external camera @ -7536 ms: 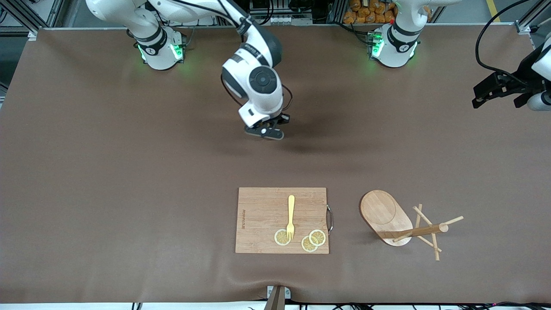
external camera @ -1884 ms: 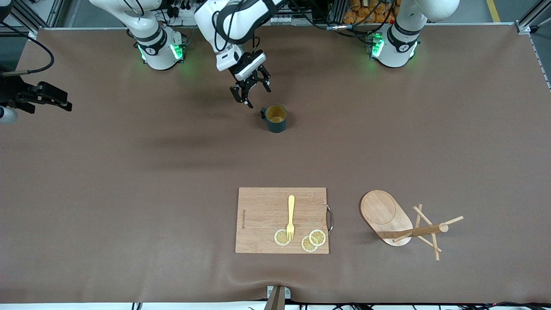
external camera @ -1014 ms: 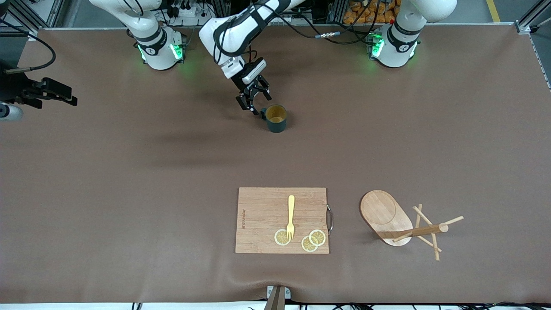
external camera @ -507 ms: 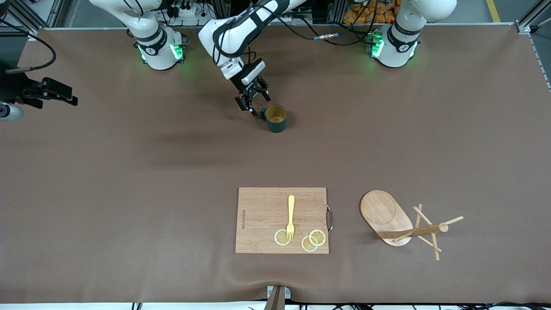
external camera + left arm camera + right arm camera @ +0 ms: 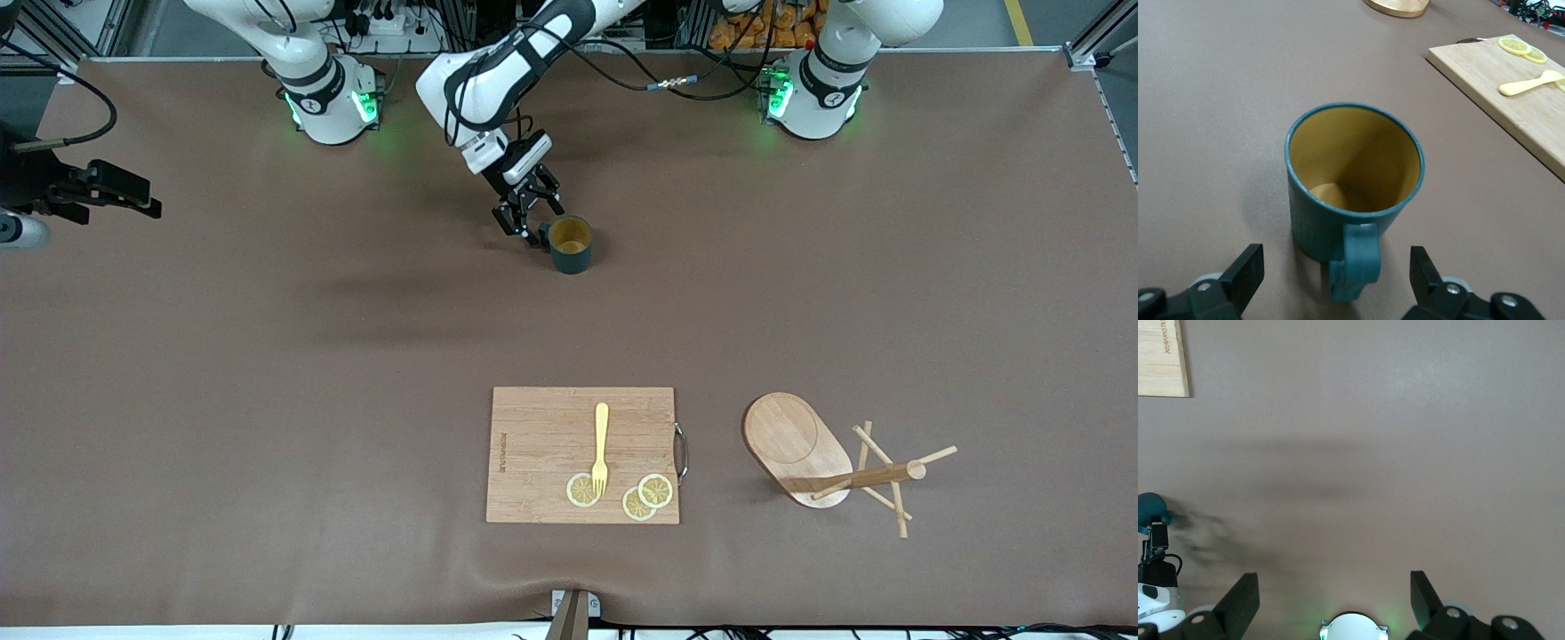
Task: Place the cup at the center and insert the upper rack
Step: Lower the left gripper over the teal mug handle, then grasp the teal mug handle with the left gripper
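Observation:
Next, my left gripper picks up the cup by its handle [image 5: 545,235] [image 5: 1357,263], so the cup's opening stays free to slip over the upper rack.
The cup [image 5: 570,244] stands upright on the table, nearer the robots' bases than the cutting board; it also shows in the left wrist view [image 5: 1351,173] and at the edge of the right wrist view [image 5: 1148,507]. My left gripper [image 5: 526,219] [image 5: 1335,267] is open and low at the cup's handle [image 5: 1355,263], one finger on each side, not touching it. The upper rack [image 5: 796,444] stands upright on its base to the right of the cutting board, post [image 5: 858,478] and pegs up in the air. My right gripper [image 5: 133,200] [image 5: 1331,600] is open and empty, waiting high over the right arm's end.
A wooden cutting board [image 5: 542,444] lies near the front camera with a yellow fork [image 5: 601,444] and lemon slices [image 5: 582,490] on it. The board [image 5: 1498,73] and the rack's base [image 5: 1398,5] show in the left wrist view. Brown table all round.
The right arm has left the middle, leaving the cup standing there. The left gripper has come in and edged closer, so the handle now sits between its open fingers.

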{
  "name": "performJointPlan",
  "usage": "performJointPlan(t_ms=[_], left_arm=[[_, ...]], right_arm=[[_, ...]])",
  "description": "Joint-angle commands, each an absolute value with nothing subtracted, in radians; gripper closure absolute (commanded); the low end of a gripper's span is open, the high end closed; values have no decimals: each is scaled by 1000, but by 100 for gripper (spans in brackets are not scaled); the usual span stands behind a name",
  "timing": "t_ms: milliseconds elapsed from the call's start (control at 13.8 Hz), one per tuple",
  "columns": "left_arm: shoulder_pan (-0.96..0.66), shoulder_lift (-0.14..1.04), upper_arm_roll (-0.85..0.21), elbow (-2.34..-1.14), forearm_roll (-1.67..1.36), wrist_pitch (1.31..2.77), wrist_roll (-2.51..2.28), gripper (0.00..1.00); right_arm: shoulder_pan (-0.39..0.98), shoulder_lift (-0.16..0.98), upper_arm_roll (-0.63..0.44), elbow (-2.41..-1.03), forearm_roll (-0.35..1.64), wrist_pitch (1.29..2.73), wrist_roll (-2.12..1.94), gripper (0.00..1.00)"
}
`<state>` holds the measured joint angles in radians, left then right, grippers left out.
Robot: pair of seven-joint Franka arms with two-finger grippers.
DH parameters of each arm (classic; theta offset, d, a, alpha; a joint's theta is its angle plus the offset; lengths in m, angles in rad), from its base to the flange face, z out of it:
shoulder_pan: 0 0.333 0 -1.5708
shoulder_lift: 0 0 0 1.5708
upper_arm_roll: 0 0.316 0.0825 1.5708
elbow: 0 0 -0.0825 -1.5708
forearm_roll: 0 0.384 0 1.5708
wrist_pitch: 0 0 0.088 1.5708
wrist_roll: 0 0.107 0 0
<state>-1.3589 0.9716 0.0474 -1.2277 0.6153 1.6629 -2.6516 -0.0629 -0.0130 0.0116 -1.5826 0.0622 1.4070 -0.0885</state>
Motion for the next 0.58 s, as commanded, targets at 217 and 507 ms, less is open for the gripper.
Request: performJointPlan(t_ms=[217, 507], left_arm=[[-1347, 991, 63, -1195, 568, 1678, -2658, 12], [-1339, 997, 63, -1195, 555, 1698, -2658, 48]], right_arm=[[-67, -26, 15, -1588, 81, 1410, -87, 0], [-67, -26, 15, -1588, 81, 1410, -87, 0]])
